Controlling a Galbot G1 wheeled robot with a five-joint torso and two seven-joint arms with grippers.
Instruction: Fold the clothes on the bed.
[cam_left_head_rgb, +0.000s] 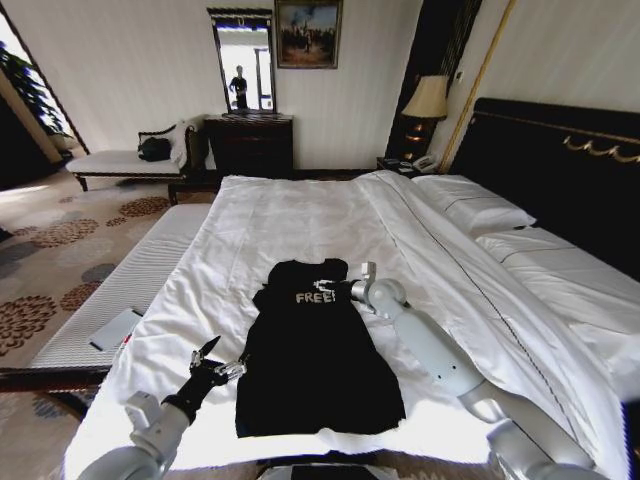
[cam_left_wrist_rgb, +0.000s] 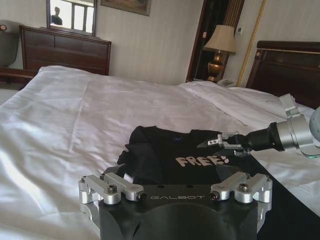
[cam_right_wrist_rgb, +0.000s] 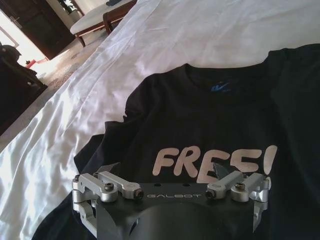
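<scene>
Next, my right gripper needs to pinch the shirt by its right sleeve edge (cam_left_head_rgb: 345, 272) to pull the sleeve out to the side, since that sleeve lies tucked in over the shirt's body (cam_left_head_rgb: 313, 365).
The clothes, one black T-shirt (cam_left_head_rgb: 315, 350) with white "FREE!" lettering (cam_right_wrist_rgb: 210, 162), lie flat on the bed's white duvet (cam_left_head_rgb: 300, 215), collar away from me. One sleeve is bunched at the shirt's left edge (cam_left_wrist_rgb: 131, 152). My right gripper (cam_left_head_rgb: 327, 288) hovers open just over the lettering at the chest, and the left wrist view shows it from the side (cam_left_wrist_rgb: 210, 144). My left gripper (cam_left_head_rgb: 218, 360) is open above the duvet, just off the shirt's left edge near the hem.
Pillows (cam_left_head_rgb: 480, 212) and the dark headboard (cam_left_head_rgb: 560, 150) are on the right. A pale bench (cam_left_head_rgb: 130, 285) with a flat tablet-like item (cam_left_head_rgb: 115, 328) runs along the bed's left side. A dresser with mirror (cam_left_head_rgb: 250, 140) and a lamp (cam_left_head_rgb: 428, 100) stand by the far wall.
</scene>
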